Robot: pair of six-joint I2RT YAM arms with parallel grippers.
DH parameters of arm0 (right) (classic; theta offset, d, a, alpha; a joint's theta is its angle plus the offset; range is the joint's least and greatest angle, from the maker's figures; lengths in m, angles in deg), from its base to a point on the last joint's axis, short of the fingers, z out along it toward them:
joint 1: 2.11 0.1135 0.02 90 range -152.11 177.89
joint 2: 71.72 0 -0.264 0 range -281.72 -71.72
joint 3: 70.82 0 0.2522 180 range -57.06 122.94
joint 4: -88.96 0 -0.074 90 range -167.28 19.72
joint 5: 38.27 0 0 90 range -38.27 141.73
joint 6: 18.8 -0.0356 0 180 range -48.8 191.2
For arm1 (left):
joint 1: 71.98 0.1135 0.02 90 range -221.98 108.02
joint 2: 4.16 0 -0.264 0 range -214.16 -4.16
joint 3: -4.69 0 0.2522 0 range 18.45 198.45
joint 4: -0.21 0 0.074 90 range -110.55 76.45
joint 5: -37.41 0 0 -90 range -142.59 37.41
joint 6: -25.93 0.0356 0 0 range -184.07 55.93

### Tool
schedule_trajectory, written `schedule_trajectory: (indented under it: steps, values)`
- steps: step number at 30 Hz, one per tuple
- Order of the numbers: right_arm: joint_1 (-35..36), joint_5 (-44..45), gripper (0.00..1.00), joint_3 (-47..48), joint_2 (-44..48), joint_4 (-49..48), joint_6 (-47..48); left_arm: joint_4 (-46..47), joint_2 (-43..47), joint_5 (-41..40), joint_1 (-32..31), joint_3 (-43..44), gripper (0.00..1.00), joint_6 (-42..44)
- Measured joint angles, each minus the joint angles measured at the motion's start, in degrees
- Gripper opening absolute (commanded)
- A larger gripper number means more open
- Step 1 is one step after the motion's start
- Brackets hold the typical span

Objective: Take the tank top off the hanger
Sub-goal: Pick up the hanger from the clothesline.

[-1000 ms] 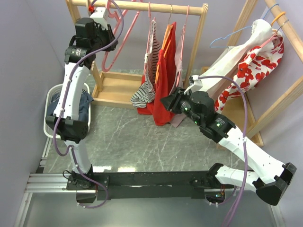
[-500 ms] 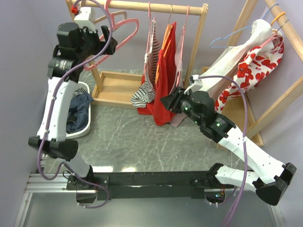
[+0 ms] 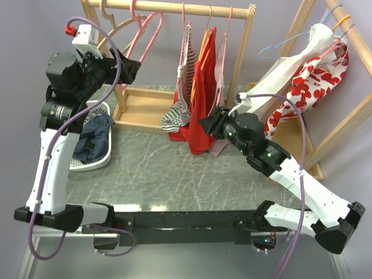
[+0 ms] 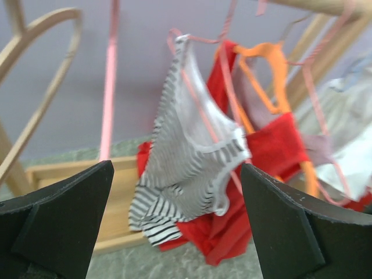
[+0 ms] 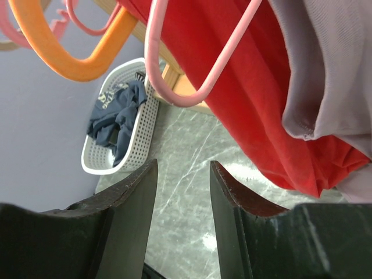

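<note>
My left gripper grabs the striped tank top by its near shoulder strap (image 3: 181,72) (image 4: 239,143) with the arm of its pink hanger next, to remove it. The tank top's far strap stays free.
Three tops hang on the wooden rail: a striped tank top (image 3: 181,87) (image 4: 192,157) on a pink hanger, a red tank top (image 3: 203,99) (image 5: 250,87) on an orange hanger (image 5: 75,64), and a mauve top (image 5: 325,64) on a pink hanger (image 5: 192,87). My right gripper (image 3: 204,125) (image 5: 183,165) hovers just beside the red top's lower edge, fingers partly apart with only the table showing between them. My left gripper (image 3: 131,67) (image 4: 177,168) is wide open and empty, in the air left of the rack, facing the striped top from a distance.
A white basket (image 3: 96,160) (image 5: 145,116) holding a dark blue garment (image 3: 93,131) stands at the left. An empty pink hanger (image 3: 142,35) and a wooden hanger (image 3: 113,23) hang at the rail's left end. A second rack with white and floral clothes (image 3: 308,81) stands at the right.
My left gripper has opened, let go of the empty pink hanger at the rail, and drawn back up and to the left. The right arm has barely moved.
</note>
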Motion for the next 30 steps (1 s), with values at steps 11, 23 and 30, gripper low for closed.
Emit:
schedule_trajectory:
  steps: [11, 23, 30]
  values:
    - [0.0, 1.8, 0.5, 0.0, 0.9, 0.0, 0.0, 6.4, 1.4, 5.9, -10.8, -2.6, 0.88, -2.8]
    - [0.0, 1.9, 0.5, 0.0, 0.9, 0.0, 0.0, 11.0, -11.4, -9.3, -18.0, -8.9, 0.84, -4.3]
    - [0.0, 1.9, 0.51, 0.0, 0.9, 0.0, 0.0, 14.9, -14.1, -13.9, -19.9, -5.7, 0.84, -4.8]
